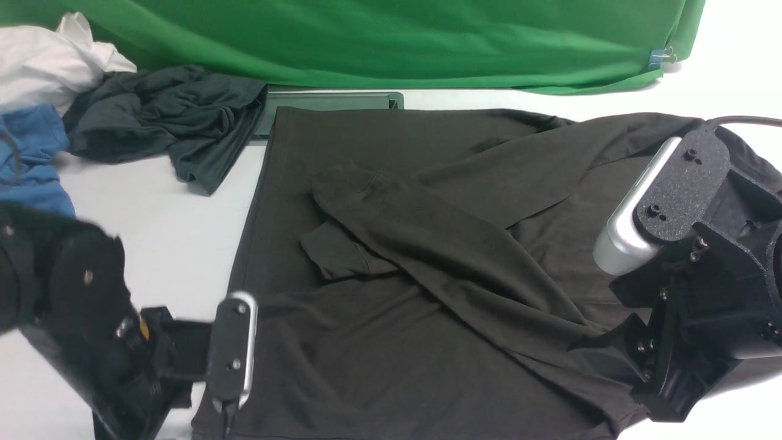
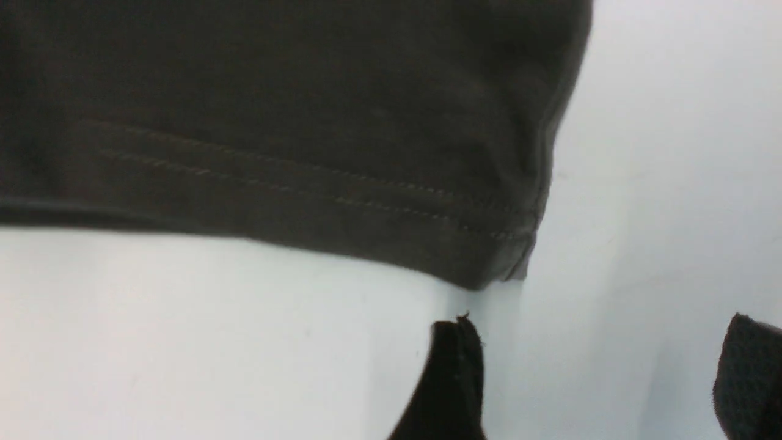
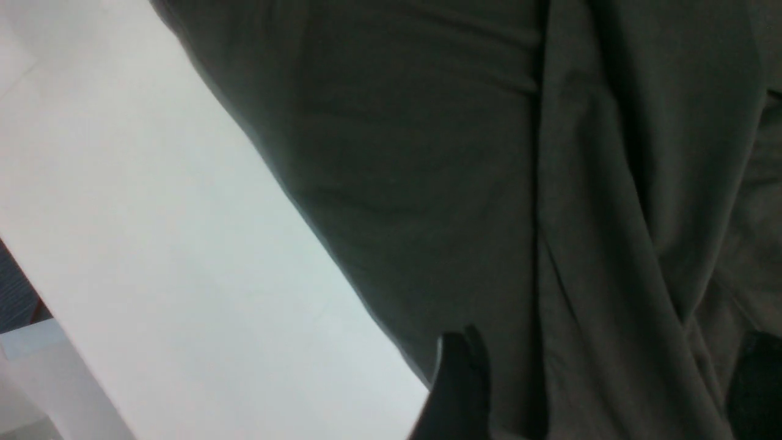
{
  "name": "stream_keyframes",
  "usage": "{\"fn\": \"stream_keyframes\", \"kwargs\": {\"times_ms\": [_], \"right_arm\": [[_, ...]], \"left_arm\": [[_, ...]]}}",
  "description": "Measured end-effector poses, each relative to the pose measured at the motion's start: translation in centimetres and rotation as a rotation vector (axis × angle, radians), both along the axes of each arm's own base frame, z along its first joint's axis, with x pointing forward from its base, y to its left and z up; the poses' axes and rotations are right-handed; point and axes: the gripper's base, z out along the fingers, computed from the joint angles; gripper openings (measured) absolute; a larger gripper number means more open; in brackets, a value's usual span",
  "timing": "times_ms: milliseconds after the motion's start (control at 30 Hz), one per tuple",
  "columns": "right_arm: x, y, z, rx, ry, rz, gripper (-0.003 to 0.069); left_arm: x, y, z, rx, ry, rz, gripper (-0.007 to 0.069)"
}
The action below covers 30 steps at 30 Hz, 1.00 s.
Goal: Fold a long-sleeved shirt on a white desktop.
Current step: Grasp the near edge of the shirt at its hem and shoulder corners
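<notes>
My left gripper grabs the shirt by its stitched hem corner [image 1: 203, 428] next, where a loose edge meets the desktop while the shirt's body [image 1: 410, 359] lies flat.
The long-sleeved shirt [image 1: 391, 293], dark black-brown, lies spread on the white desktop [image 1: 183, 232] with both sleeves [image 1: 440, 244] crossed over its body. My left arm [image 1: 91, 305] is low at the shirt's near left corner. In the left wrist view my left gripper [image 2: 602, 373] is open over bare desktop [image 2: 214, 342], just short of the stitched hem corner [image 2: 489, 263], with nothing between its fingers. My right arm [image 1: 702, 275] hangs over the shirt's right side. My right gripper [image 3: 608, 385] is open well above folded shirt fabric [image 3: 458, 153] near its edge.
A dark grey-teal garment [image 1: 165, 116], a blue shirt [image 1: 30, 153] and a white cloth [image 1: 49, 61] are heaped at the far left. A green backdrop [image 1: 397, 36] runs along the back, with a flat grey tray [image 1: 333, 101] before it. The desktop's edge [image 3: 36, 305] shows in the right wrist view.
</notes>
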Motion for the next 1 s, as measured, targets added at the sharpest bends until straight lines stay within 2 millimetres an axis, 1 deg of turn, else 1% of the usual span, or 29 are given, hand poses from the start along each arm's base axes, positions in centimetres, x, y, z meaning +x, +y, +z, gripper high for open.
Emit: {"fn": "stream_keyframes", "kwargs": {"times_ms": [133, 300, 333, 400, 500, 600, 700, 800, 833, 900, 1000], "right_arm": [[0.0, 0.0, 0.0, 0.001, -0.001, 0.0, 0.0532], [0.0, 0.0, 0.0, 0.004, -0.006, -0.001, 0.0532], [0.0, 0.0, 0.0, 0.004, -0.006, -0.001, 0.0532], [0.1, 0.0, 0.0, 0.005, -0.006, -0.001, 0.0532], [0.1, 0.0, 0.1, 0.007, -0.009, -0.002, 0.0532], [0.1, 0.1, 0.1, 0.01, -0.014, -0.002, 0.0532], [0.1, 0.1, 0.1, 0.011, -0.014, -0.002, 0.0532], [0.1, 0.1, 0.1, 0.012, -0.016, -0.003, 0.0532], [0.1, 0.1, 0.1, 0.012, -0.016, -0.003, 0.0532], [0.1, 0.1, 0.1, 0.014, -0.018, -0.003, 0.0532], [0.3, 0.1, 0.2, 0.022, -0.032, -0.005, 0.0532]], "left_arm": [[0.3, 0.0, -0.9, -0.023, -0.107, -0.032, 0.0544], [0.2, 0.1, -1.7, -0.012, -0.156, -0.119, 0.0544], [0.2, 0.1, -1.7, -0.012, -0.159, -0.122, 0.0544], [0.0, 0.1, -2.7, -0.015, -0.144, -0.148, 0.0544], [-0.2, -0.1, -3.3, -0.039, -0.117, -0.198, 0.0542], [-0.1, -0.3, -3.4, -0.053, -0.108, -0.207, 0.0536], [-0.1, -0.4, -3.4, -0.06, -0.105, -0.205, 0.0514], [-0.1, -0.5, -3.5, -0.07, -0.102, -0.193, 0.0432], [-0.1, -0.5, -3.5, -0.076, -0.102, -0.181, 0.0376], [-0.1, -0.5, -3.5, -0.079, -0.103, -0.168, 0.0327], [0.1, -0.6, -3.5, -0.083, -0.124, -0.132, 0.0112]]}}
